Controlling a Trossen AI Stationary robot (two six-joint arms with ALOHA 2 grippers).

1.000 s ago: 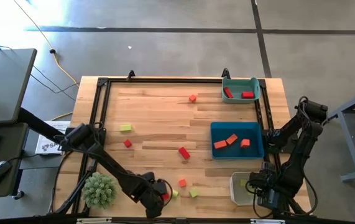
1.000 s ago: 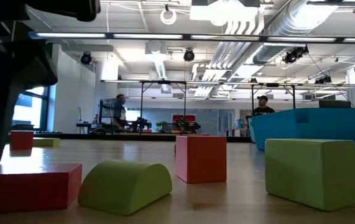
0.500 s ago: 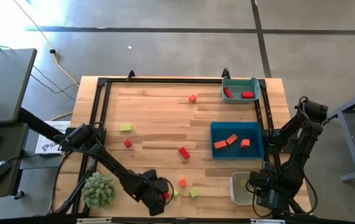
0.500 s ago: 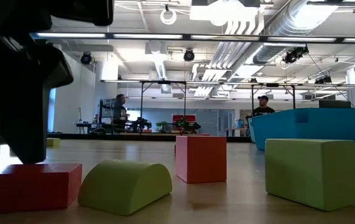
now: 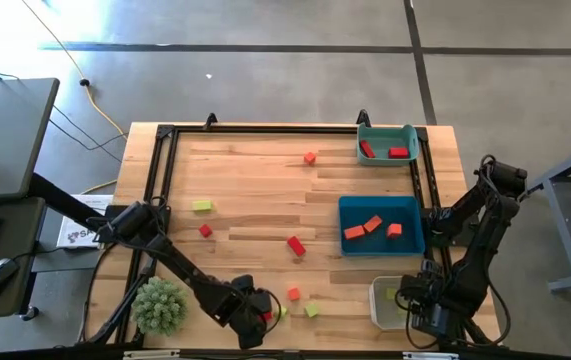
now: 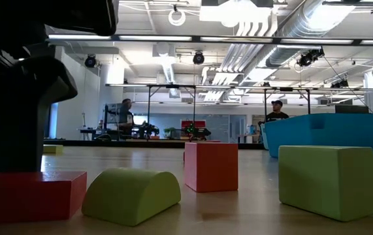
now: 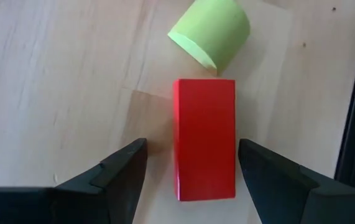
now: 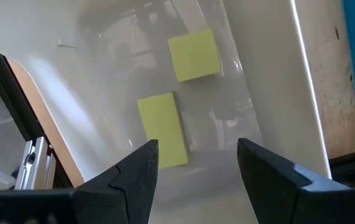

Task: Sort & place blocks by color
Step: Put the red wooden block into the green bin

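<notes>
My left gripper's fingers are low over the table at the middle of the long sides of the red bar block (image 7: pixel 205 137). It closes next. Closing now would catch the red bar block.
A red bar block (image 7: pixel 205 137) lies flat on the wood near the table's front edge. A yellow-green half-round block (image 7: pixel 209 32) lies just past its far end. My left gripper (image 7: pixel 193 149) (image 5: pixel 257 318) hangs open over the red bar, one finger on each long side, with a small gap to each. In the low view the red bar (image 6: pixel 29 194) shows under the dark fingers. My right gripper (image 8: pixel 196 149) (image 5: pixel 417 305) stands open, pointing down above the white bin (image 5: pixel 385 300), which holds two yellow-green blocks (image 8: pixel 163 129).
A teal bin (image 5: pixel 411 140) with red blocks is at the far right, with a blue bin (image 5: pixel 413 225) of orange blocks nearer. A spiky green ball (image 5: pixel 158 305) sits front left. Loose blocks (image 5: pixel 295 245) are scattered on the wood; an orange cube (image 6: pixel 211 166) and a yellow-green block (image 6: pixel 326 179) lie close by.
My left gripper has edged over the red bar and a little down. It has stayed open. The blocks have not moved.
</notes>
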